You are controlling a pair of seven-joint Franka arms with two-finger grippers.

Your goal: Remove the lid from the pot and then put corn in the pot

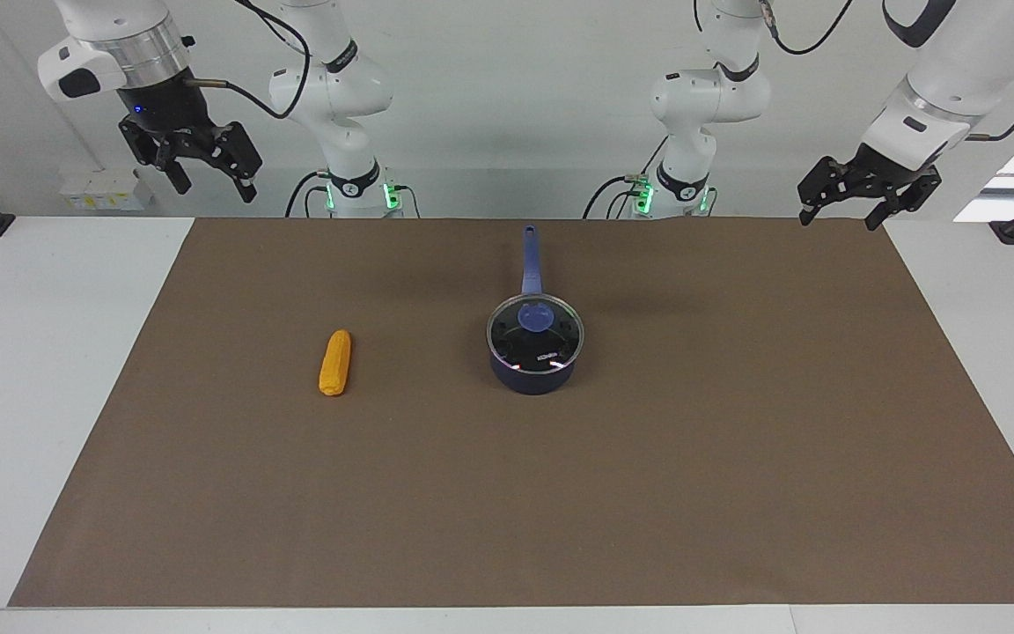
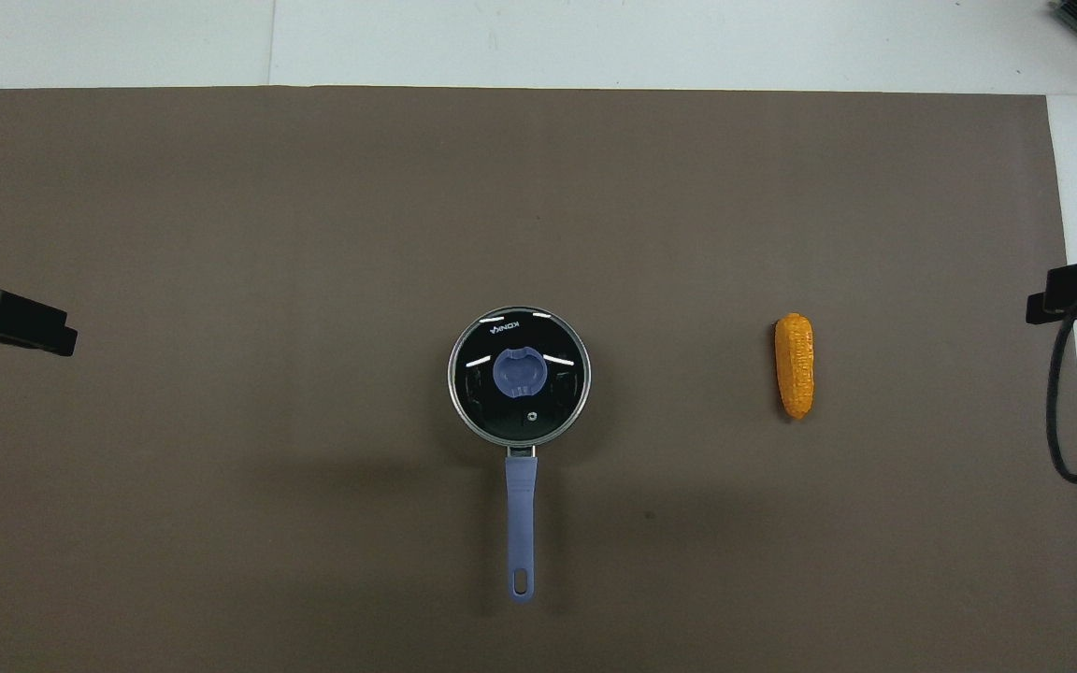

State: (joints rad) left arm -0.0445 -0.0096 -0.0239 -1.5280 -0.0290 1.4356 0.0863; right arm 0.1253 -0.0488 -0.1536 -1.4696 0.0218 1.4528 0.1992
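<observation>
The glass lid spreads wide across the whole pot, so my left gripper should next grab the lid by the narrow blue knob [image 2: 520, 371] to lift it off.
The pot [image 1: 533, 380] stands near the middle of the brown mat, its long blue handle [image 1: 530, 260] pointing toward the robots. The glass lid [image 1: 535, 339] with its blue knob [image 1: 535, 315] sits on the pot. The orange-yellow corn [image 1: 335, 363] lies on the mat beside the pot, toward the right arm's end. My right gripper [image 1: 215, 189] hangs open and empty high over the table's edge at its own end. My left gripper [image 1: 838, 220] hangs open and empty over the middle of the mat's side edge at its end. In the overhead view the lid [image 2: 519, 375], the pot's handle [image 2: 520, 505] and the corn [image 2: 795, 365] show.
The brown mat [image 1: 560, 511] covers most of the white table [image 1: 40, 370]. Only the tips of the left gripper [image 2: 34, 327] and the right gripper [image 2: 1076, 285] reach into the overhead view. A black cable [image 2: 1057, 411] hangs by the right gripper.
</observation>
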